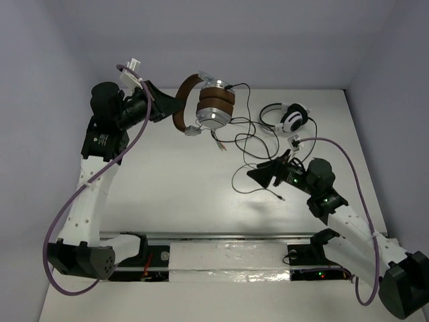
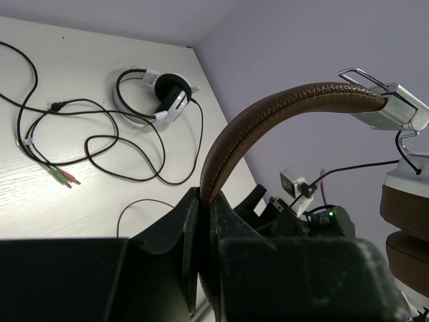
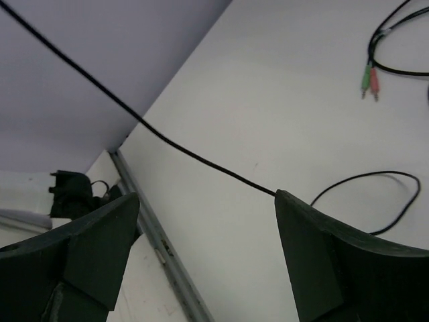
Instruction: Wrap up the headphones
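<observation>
My right gripper's fingers are wide apart, with the thin black cable loose between them. The cable would stay behind if I lifted my right gripper now.
The headphones (image 1: 213, 107), with brown headband, brown ear pads and silver cups, hang above the far middle of the table. My left gripper (image 1: 165, 105) is shut on their headband (image 2: 268, 107), which is pinched between the fingers (image 2: 190, 221). The thin black cable (image 1: 249, 137) runs from the cups down toward my right gripper (image 1: 258, 173). In the right wrist view that cable (image 3: 167, 141) crosses slantwise and passes behind the tip of one of the fingers (image 3: 322, 248). The right gripper (image 3: 206, 196) stands open, gripping nothing.
White-and-black headphones (image 1: 289, 117) lie at the far right, their cable looping over the table with green and pink plugs (image 3: 369, 80) at its end. A metal rail (image 3: 154, 228) runs along the table's near edge. Walls stand close at the back and right.
</observation>
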Controlling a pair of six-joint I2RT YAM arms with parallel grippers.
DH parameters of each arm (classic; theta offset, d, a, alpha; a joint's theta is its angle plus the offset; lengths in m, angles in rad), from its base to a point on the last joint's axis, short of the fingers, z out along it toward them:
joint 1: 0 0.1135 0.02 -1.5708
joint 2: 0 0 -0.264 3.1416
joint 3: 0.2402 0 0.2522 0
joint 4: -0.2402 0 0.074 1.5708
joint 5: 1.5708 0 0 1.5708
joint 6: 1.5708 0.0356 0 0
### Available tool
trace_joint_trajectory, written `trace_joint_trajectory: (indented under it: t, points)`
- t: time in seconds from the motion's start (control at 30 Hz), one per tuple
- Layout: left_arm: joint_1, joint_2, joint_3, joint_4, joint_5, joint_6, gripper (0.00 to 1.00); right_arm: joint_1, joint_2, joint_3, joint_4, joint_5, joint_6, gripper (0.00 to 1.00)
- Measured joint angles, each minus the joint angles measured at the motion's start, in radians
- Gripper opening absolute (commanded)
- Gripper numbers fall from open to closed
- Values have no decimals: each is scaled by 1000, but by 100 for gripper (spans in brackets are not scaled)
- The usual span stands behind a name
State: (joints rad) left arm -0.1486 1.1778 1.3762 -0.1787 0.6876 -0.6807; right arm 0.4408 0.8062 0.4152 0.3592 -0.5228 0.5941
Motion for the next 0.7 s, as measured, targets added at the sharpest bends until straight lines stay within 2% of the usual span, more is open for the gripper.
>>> trace_joint_trajectory:
  t: [0.27, 0.33, 0.37, 0.4, 0.5, 0.6, 0.7]
  points:
    - [0, -4, 14, -12, 1, 3, 0, 2, 208, 15, 56, 97, -48, 83]
    - [0, -4, 14, -13, 2, 2, 0, 6, 261, 16, 78, 101, -52, 78]
    - [0, -4, 14, -13, 2, 2, 0, 7, 284, 16, 90, 101, -53, 73]
    - [0, -4, 14, -13, 3, 0, 0, 7, 304, 16, 101, 101, -55, 50]
    - [0, -4, 13, -10, 4, -8, 0, 8, 336, 18, 131, 96, -55, 14]
    - [0, -16, -23, 36, -17, -45, 0, 31, 362, 35, 151, 100, -39, 0]
    - [0, -59, -151, 154, -55, -137, 0, 91, 423, 98, 142, 137, -16, 0]
